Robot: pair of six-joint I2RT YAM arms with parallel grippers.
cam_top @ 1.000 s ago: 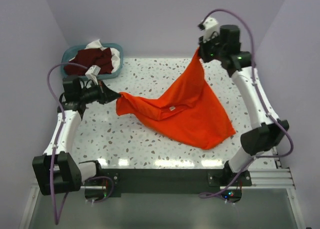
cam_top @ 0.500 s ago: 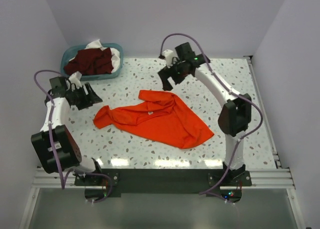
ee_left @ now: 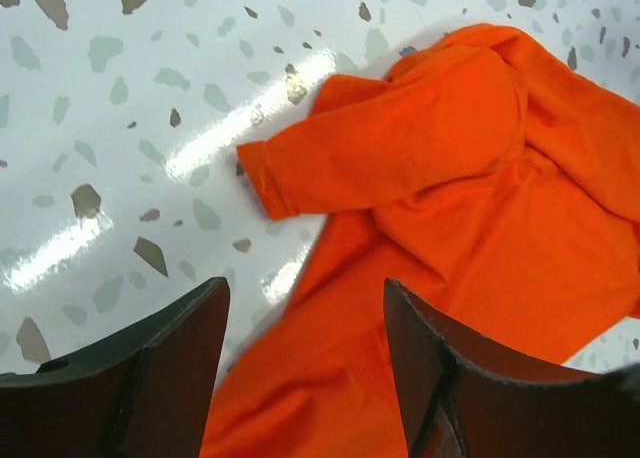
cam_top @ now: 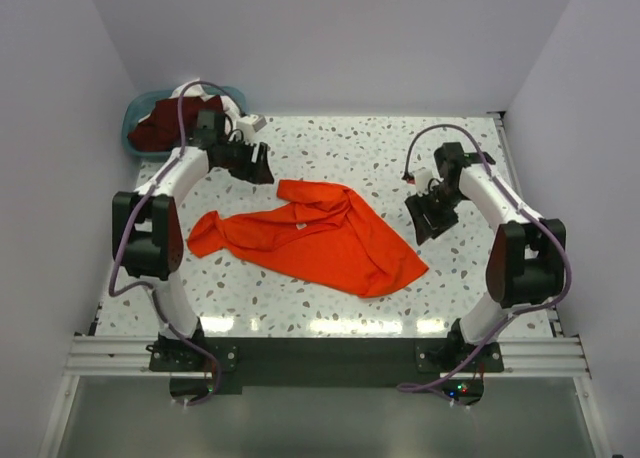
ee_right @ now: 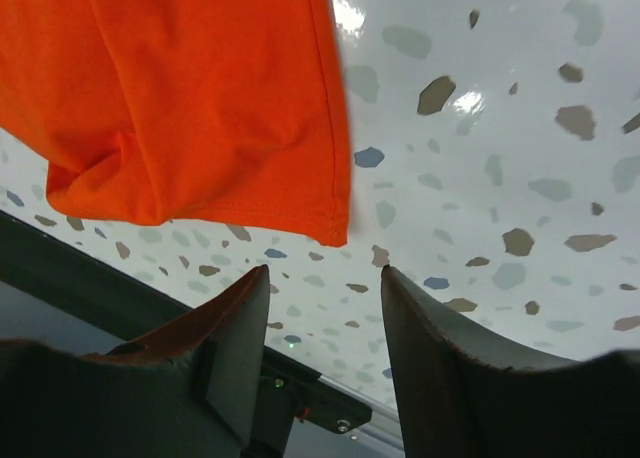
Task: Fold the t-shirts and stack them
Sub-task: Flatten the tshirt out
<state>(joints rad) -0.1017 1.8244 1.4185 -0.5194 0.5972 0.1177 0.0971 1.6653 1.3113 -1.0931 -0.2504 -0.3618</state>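
The orange-red t-shirt (cam_top: pixel 320 238) needs to be spread out for folding, so my left gripper will next grab its loose edge nearest the basket.
A bright orange-red t-shirt (cam_top: pixel 320 238) lies crumpled in the middle of the speckled table (cam_top: pixel 330 148), with a sleeve reaching left. My left gripper (cam_top: pixel 258 165) hovers just above its upper left edge, open, with nothing between its fingers; its wrist view looks down on the orange-red t-shirt (ee_left: pixel 470 218) between the left gripper's (ee_left: pixel 305 308) jaws. My right gripper (cam_top: pixel 428 221) hangs open over bare table to the right of the shirt; the right gripper (ee_right: pixel 322 288) holds nothing, and the shirt's hem (ee_right: pixel 200 118) lies ahead of it. Dark maroon t-shirts (cam_top: pixel 165 123) sit in the basket.
A teal plastic basket (cam_top: pixel 136 108) stands at the table's back left corner, partly hidden by the left arm. Lavender walls close in the back and both sides. A dark rail (cam_top: pixel 330 353) runs along the near edge.
Both grippers have let go of the orange-red shirt and it has dropped flat on the table. The left arm swung to the shirt's upper left; the right arm moved down to the shirt's right.
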